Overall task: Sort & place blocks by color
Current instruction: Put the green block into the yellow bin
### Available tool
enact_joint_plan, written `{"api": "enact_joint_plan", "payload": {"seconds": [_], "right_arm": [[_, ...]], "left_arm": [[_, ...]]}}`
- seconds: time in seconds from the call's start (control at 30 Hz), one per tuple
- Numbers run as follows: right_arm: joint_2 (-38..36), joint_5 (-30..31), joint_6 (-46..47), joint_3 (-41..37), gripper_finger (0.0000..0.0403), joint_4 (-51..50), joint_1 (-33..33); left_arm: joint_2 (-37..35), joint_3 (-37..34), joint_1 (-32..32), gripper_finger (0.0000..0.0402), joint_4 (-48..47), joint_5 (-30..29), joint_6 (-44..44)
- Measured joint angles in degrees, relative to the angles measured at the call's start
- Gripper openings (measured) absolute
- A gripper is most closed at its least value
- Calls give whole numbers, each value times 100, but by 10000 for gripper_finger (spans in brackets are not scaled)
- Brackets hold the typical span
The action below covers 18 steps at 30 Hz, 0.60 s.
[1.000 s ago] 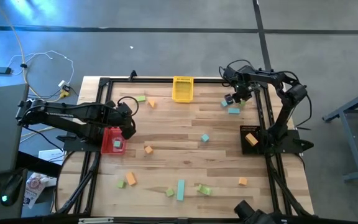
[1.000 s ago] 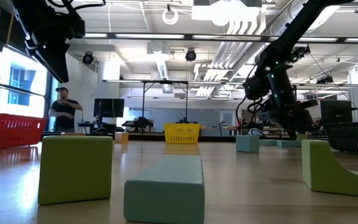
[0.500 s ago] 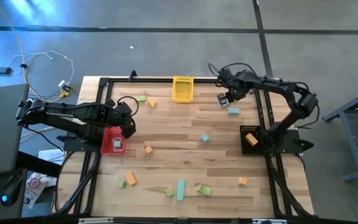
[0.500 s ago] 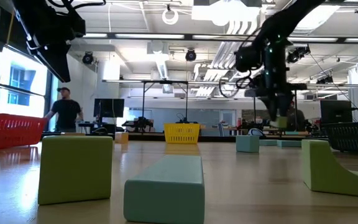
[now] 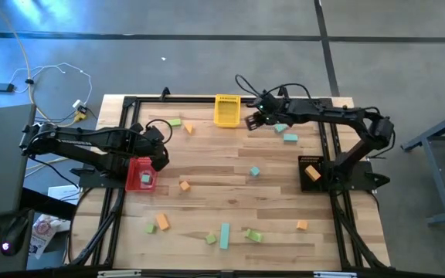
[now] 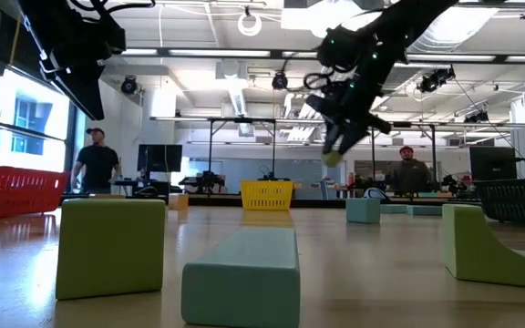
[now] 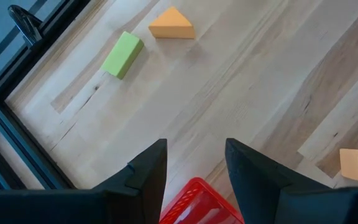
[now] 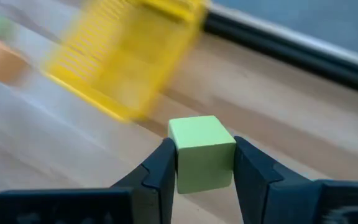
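My right gripper holds the green cube over wood outside the yellow bin's rim. It should keep holding the cube and move about 10 cm across, over the yellow bin, and about 3 cm down before it lets go.
My right gripper (image 5: 252, 120) is up in the air by the yellow bin (image 5: 227, 110) at the table's far edge, shut on a light green cube (image 8: 201, 152). The cube also shows in the low view (image 6: 333, 157), under the fingers. My left gripper (image 7: 194, 146) stands open over the red bin (image 5: 140, 174) at the table's left, with nothing between its fingers. Loose blocks lie flat on the wood: a green one (image 5: 175, 122) and an orange one (image 5: 188, 129) at far left, teal ones (image 5: 290, 138) (image 5: 254, 171) at right. My right gripper pinches the green cube by two opposite sides (image 8: 178, 163) between its two fingers. The fingers come slanting down from the table's right side. The cube is lifted clear of the table, tilted with its top face showing.
A black bin (image 5: 311, 171) holding an orange block stands at the right edge. More blocks lie near the front: a teal bar (image 5: 224, 235), green ones (image 5: 253, 235) (image 5: 151, 228), orange ones (image 5: 302, 225) (image 5: 162, 222). The black frame rails (image 5: 122, 131) border the table. People stand in the room behind.
My right gripper has carried the green cube toward the table's left along the far edge, from the far right corner toward the yellow bin. It has risen and tipped as it went, staying shut on the cube.
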Motion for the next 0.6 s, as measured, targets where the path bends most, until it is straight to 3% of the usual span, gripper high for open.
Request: {"api": "enact_joint_plan", "payload": {"seconds": [0.6], "right_arm": [[895,-122,-524,0,103,2996,370]], "left_arm": [[0,0,1,149,2,33,-14]]}}
